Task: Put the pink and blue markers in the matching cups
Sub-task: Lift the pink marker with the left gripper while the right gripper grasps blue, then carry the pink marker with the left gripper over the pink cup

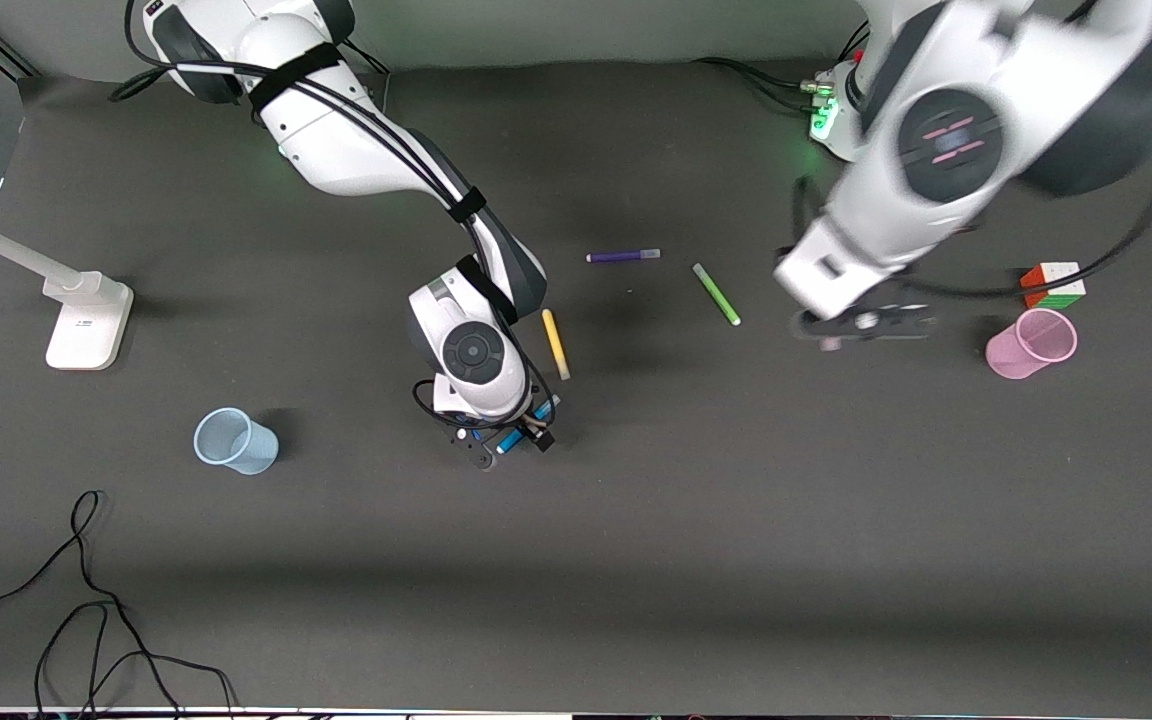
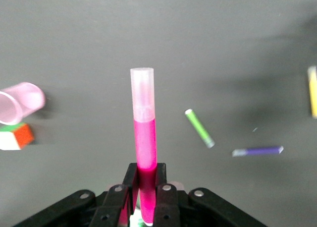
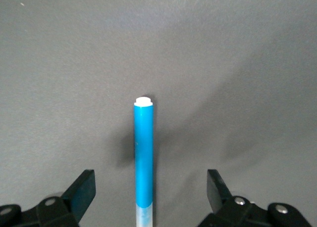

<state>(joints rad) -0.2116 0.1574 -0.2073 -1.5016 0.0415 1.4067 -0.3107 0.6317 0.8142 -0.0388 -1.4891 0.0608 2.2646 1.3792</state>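
Note:
Next, my right gripper grabs the blue marker by its body beside its pale cap, to place the marker.
My left gripper is shut on the lower barrel of the pink marker, whose pale cap points away from the jaws. In the front view this gripper hangs over the table beside the pink cup, which stands upright toward the left arm's end. The blue marker lies flat on the table between the fingers of my open right gripper, touching neither finger. From the front, that gripper is low over the blue marker at mid-table. The pale blue cup stands upright toward the right arm's end.
A yellow pen, a purple pen and a green pen lie mid-table, farther from the front camera than the blue marker. A colour cube sits by the pink cup. A white stand and loose cables occupy the right arm's end.

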